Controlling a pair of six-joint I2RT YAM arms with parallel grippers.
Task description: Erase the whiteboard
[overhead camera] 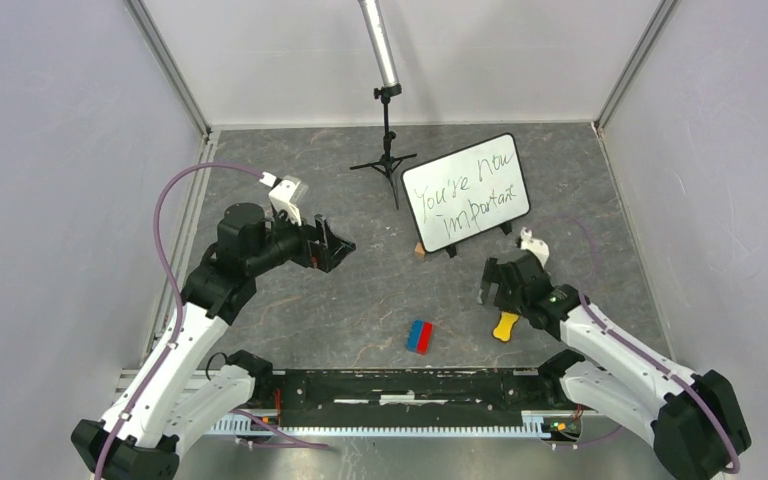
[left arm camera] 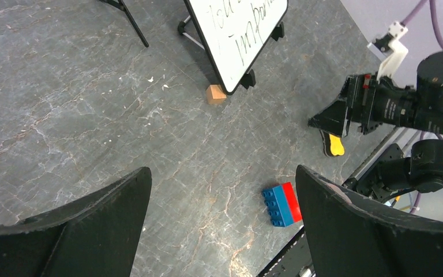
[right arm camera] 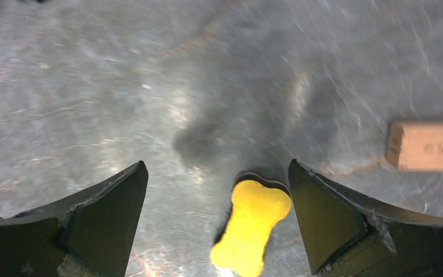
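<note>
Next, my right gripper grabs the yellow bone-shaped eraser across its narrow middle (overhead camera: pixel 506 324), which leaves the eraser's dark bottom free to erase the whiteboard (overhead camera: pixel 467 192).
The whiteboard (overhead camera: pixel 467 192) stands tilted on small black feet at the back right, with black handwriting on it. Its lower part shows in the left wrist view (left arm camera: pixel 236 29). A yellow bone-shaped eraser (overhead camera: pixel 505 326) lies flat on the table in front of it. My right gripper (overhead camera: pixel 500 283) is open and empty just above the eraser. In the right wrist view the eraser (right arm camera: pixel 251 226) lies between the spread fingers, close to the right one, and the gripper (right arm camera: pixel 216 176) touches nothing. My left gripper (overhead camera: pixel 335 243) is open, empty and raised at centre left; its fingers are wide apart (left arm camera: pixel 222 176).
A blue and red brick (overhead camera: pixel 420 336) lies near the front edge, also in the left wrist view (left arm camera: pixel 281 203). A small wooden block (overhead camera: pixel 420 251) sits by the board's left foot (right arm camera: pixel 427 145). A black tripod stand (overhead camera: pixel 388 150) stands at the back. Walls enclose three sides.
</note>
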